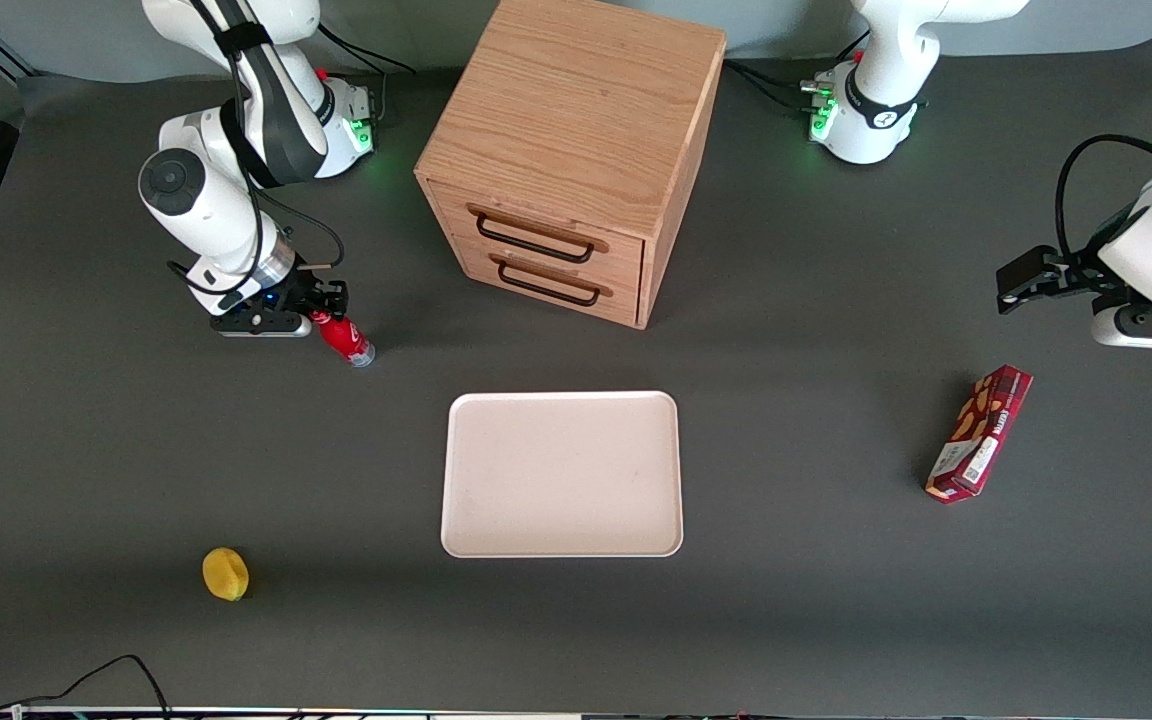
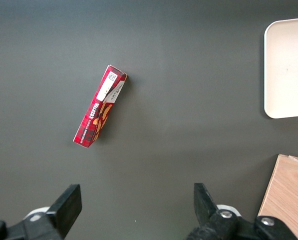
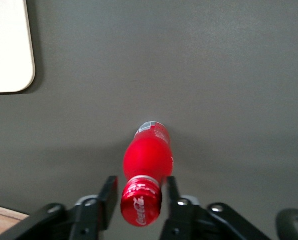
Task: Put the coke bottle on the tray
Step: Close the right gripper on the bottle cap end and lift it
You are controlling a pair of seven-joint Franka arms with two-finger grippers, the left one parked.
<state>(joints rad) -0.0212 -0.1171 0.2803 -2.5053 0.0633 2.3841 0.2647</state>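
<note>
I will next grab the coke bottle by its red cap [image 1: 321, 319] with my gripper, to put the bottle on the tray [image 1: 561, 475].
The coke bottle [image 1: 344, 340] is small and red, with a red cap and a clear base, and stands on the dark table toward the working arm's end. My gripper [image 1: 324, 312] is down at its top. In the right wrist view the gripper [image 3: 141, 189] is open, one finger on each side of the coke bottle's [image 3: 148, 152] cap, with a narrow gap showing beside the cap. The pale pinkish tray [image 1: 561, 475] lies flat, nearer to the front camera than the bottle, with nothing on it. A corner of the tray [image 3: 9, 45] shows in the wrist view.
A wooden drawer cabinet [image 1: 566, 150] with two handles stands beside the bottle, farther from the camera than the tray. A yellow lemon [image 1: 225, 574] lies near the table's front edge. A dark red snack box [image 1: 979, 432] lies toward the parked arm's end.
</note>
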